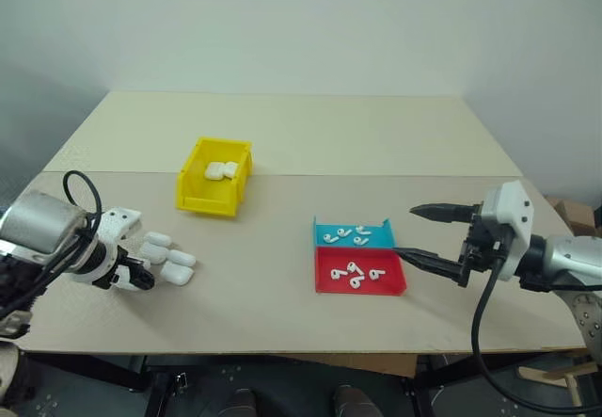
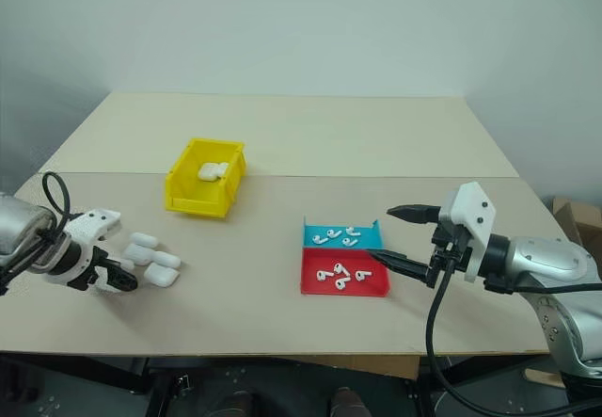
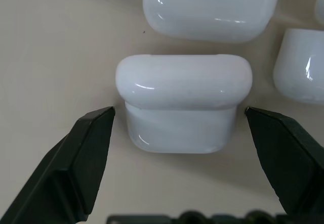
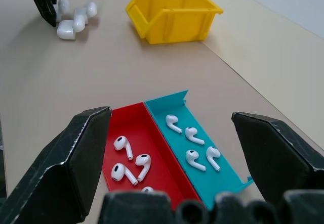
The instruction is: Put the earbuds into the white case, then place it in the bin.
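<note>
The gripper's fingers are on both sides of the white case in the left wrist view, so the left gripper should close on it.
Several white cases (image 1: 167,259) lie in a cluster at the table's left front. My left gripper (image 1: 134,274) points down just beside them, open. In the left wrist view its fingers (image 3: 91,148) stand on either side of one white case (image 3: 182,107) without touching it. Earbuds lie in a red tray (image 1: 360,273) and in a blue tray (image 1: 350,236) at the right front. My right gripper (image 1: 406,232) hovers open and empty just to the right of those trays. The yellow bin (image 1: 207,197) stands behind the cluster, with two white cases (image 1: 221,169) inside.
The red tray (image 4: 152,148) and the blue tray (image 4: 223,176) touch side by side. A seam runs across the table behind the bin. Bare tabletop lies between the case cluster and the trays.
</note>
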`<action>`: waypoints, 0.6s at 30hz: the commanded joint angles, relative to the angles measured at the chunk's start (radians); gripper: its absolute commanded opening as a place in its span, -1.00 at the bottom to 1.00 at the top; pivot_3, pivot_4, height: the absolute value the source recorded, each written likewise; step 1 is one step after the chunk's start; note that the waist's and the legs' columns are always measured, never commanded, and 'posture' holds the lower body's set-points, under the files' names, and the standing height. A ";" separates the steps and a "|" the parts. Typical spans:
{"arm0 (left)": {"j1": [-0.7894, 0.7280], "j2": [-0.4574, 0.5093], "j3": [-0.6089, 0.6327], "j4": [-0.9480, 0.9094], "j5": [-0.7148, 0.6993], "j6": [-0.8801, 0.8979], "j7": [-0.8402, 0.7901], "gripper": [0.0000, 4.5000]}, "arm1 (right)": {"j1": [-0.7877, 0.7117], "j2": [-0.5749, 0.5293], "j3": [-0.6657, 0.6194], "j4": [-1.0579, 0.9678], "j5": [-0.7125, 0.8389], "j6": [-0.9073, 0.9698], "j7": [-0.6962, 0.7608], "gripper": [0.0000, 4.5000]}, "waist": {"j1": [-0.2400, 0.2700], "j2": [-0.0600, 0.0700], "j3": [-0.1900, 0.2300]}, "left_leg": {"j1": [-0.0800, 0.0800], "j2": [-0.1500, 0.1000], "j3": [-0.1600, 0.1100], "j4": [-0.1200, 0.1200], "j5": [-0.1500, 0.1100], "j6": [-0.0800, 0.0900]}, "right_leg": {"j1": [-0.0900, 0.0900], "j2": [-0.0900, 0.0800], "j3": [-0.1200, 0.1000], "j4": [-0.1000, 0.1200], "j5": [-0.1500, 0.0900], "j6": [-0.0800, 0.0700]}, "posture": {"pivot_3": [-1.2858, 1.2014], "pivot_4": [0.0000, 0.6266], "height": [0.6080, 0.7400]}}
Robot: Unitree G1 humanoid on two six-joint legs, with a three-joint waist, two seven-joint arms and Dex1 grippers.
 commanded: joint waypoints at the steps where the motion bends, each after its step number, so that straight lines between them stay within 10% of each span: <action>1: -0.016 -0.010 -0.015 0.025 0.025 0.012 -0.007 1.00 | -0.006 -0.012 -0.030 -0.045 0.018 0.001 -0.003 0.97 | 0.000 0.000 0.000 | 0.000 0.000 0.000 0.000 0.000 0.000 | 0.000 0.000 0.000 0.000 0.000 0.000 | 0.03 -0.52 1.00; 4: -0.008 -0.011 -0.015 0.023 0.017 0.012 -0.019 1.00 | -0.001 -0.012 -0.037 -0.054 0.022 0.007 -0.007 0.97 | 0.000 0.000 0.000 | 0.000 0.000 0.000 0.000 0.000 0.000 | 0.000 0.000 0.000 0.001 0.000 0.000 | 0.03 -0.52 1.00; 12: 0.049 0.041 0.036 -0.069 0.014 0.003 -0.039 0.24 | 0.005 -0.011 -0.042 -0.064 0.010 0.006 -0.021 1.00 | -0.006 0.000 0.000 | 0.001 0.000 0.000 0.000 0.000 0.000 | 0.000 0.000 0.000 0.002 0.000 0.000 | 0.03 -0.52 1.00; 18: 0.244 0.131 0.459 -0.301 -0.050 -0.172 -0.128 0.24 | 0.016 -0.006 -0.055 -0.059 0.002 -0.002 -0.040 1.00 | -0.006 -0.001 0.000 | 0.000 0.001 0.000 0.000 0.000 0.000 | -0.001 0.000 0.000 0.002 0.000 0.000 | 0.03 -0.52 1.00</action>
